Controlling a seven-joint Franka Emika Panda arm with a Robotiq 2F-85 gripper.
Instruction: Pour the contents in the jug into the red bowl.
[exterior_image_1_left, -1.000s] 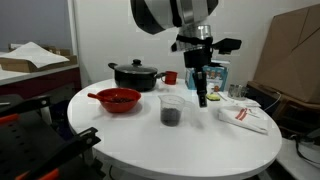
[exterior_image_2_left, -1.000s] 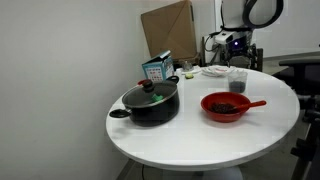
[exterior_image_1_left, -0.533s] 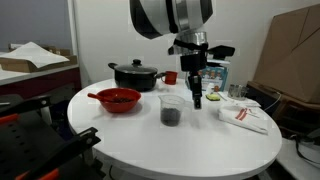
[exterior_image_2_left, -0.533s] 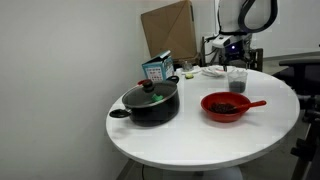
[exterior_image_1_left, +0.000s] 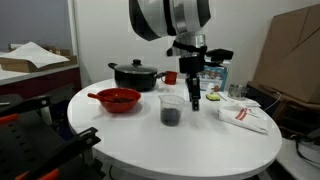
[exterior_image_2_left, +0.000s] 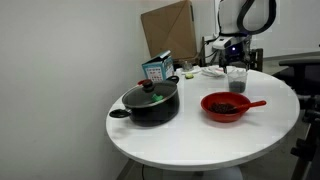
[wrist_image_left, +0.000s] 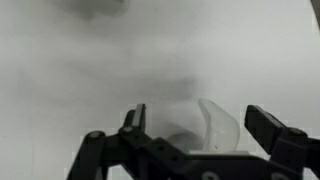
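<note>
The jug's rim (exterior_image_1_left: 180, 98) (wrist_image_left: 220, 127) is between my gripper's fingers, and they reach below it, so my gripper needs to close on the jug.
The clear jug (exterior_image_1_left: 171, 109) stands upright on the round white table (exterior_image_1_left: 150, 140), with dark contents (exterior_image_1_left: 171, 117) in its lower part. It also shows in an exterior view (exterior_image_2_left: 236, 79) and, as a clear rim, between the fingers in the wrist view (wrist_image_left: 215, 125). My gripper (exterior_image_1_left: 195, 101) is open and hangs just beside the jug, its fingertips at about jug height; in the wrist view (wrist_image_left: 205, 125) the fingers stand wide apart on either side of the rim. The red bowl (exterior_image_1_left: 118, 99) sits on the table beyond the jug, also seen in an exterior view (exterior_image_2_left: 226, 106).
A black lidded pot (exterior_image_1_left: 134, 75) stands behind the red bowl. A small red cup (exterior_image_1_left: 171, 77) and a blue carton (exterior_image_1_left: 218, 75) stand at the back. A flat white and red cloth (exterior_image_1_left: 243, 116) lies near the jug. A cardboard box (exterior_image_1_left: 290, 55) stands off the table.
My gripper has moved sideways toward the jug and slightly lower. The jug and bowl have not moved.
</note>
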